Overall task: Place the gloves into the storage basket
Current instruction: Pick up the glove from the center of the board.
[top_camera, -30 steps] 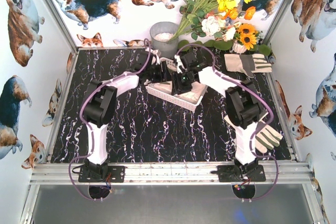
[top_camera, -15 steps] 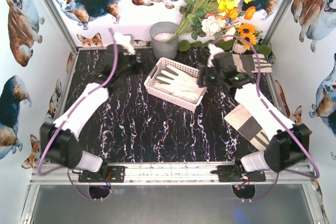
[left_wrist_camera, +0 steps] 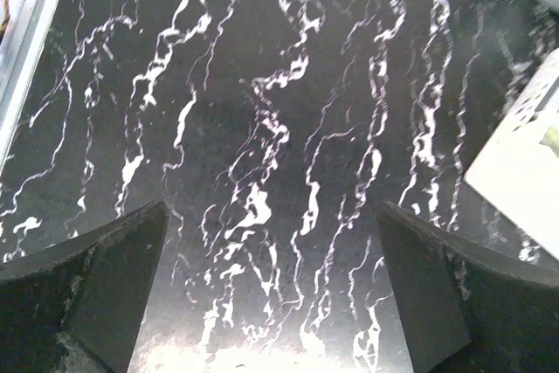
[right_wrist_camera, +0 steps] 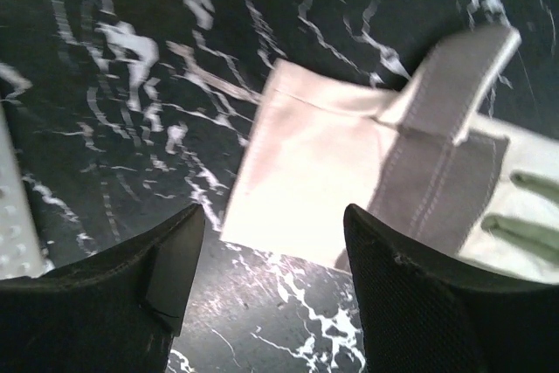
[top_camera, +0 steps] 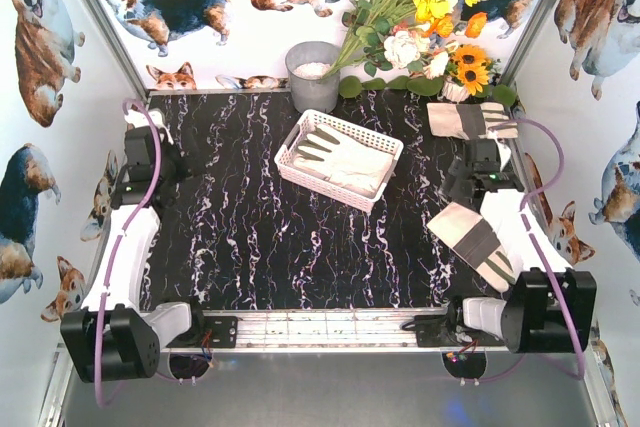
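I will next take hold of the glove with my right gripper by its beige cuff edge [top_camera: 444, 218], which leaves the fingertips free, and so bring it toward the basket [top_camera: 386, 150].
The white slotted storage basket [top_camera: 386, 150] sits at the middle back of the table with cream gloves [top_camera: 345, 159] lying flat in it. Another glove [top_camera: 470, 119] lies at the back right, and a third [top_camera: 478, 239] lies beside the right arm. My right gripper [top_camera: 470, 179] hovers between those two, open and holding nothing. In its wrist view a glove's beige cuff [right_wrist_camera: 314, 172] lies just beyond the open gripper [right_wrist_camera: 275, 251]. My left gripper [top_camera: 152, 147] is far left, wide open [left_wrist_camera: 272, 242] over bare marble. The basket corner [left_wrist_camera: 524, 168] shows at the right.
A grey metal bucket [top_camera: 313, 74] and a bunch of artificial flowers [top_camera: 420, 17] stand along the back wall. Printed side walls with metal rails close in the table on the left and right. The basket edge [right_wrist_camera: 13, 216] shows at the left of the right wrist view.
Both arms have drawn back from the basket, the left to the far left, the right to the right side. Both grippers have opened wider. A glove now lies uncovered in the basket.
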### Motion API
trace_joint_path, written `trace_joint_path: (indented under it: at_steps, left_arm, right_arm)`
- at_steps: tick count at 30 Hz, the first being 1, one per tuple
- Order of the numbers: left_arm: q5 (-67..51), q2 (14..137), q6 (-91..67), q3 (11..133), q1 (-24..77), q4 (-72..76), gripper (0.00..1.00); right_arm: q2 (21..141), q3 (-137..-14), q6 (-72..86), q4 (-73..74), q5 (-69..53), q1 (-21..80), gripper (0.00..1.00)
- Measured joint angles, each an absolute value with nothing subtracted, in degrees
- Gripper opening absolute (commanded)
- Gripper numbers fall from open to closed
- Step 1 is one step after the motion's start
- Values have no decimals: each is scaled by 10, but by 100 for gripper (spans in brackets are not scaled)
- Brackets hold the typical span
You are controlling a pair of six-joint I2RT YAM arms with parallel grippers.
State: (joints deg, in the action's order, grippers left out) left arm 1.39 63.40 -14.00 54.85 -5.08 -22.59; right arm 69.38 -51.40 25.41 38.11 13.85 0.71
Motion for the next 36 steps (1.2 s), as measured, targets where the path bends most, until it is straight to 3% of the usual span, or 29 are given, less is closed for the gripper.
trace_joint_path:
  at_steps: [7,17,27,29,36]
  left_arm:
    - [43,617,-111,527,-56,-235,100]
    - [68,609,-93,527,-56,-235,100]
    - [80,623,-87,523,-56,-235,100]
    - [85,629,-85,522,-56,-235,100]
    - [82,639,-80,519,-56,-233,100]
  right_arm:
    - [736,-497,291,400,120,-28,65]
    - [898,-527,300,404,76,-32,58]
    - [946,-559,288,428,76,-32,4]
    - [946,-560,286,434,75,-34,0]
    - [879,-571,282,502,74,5,0]
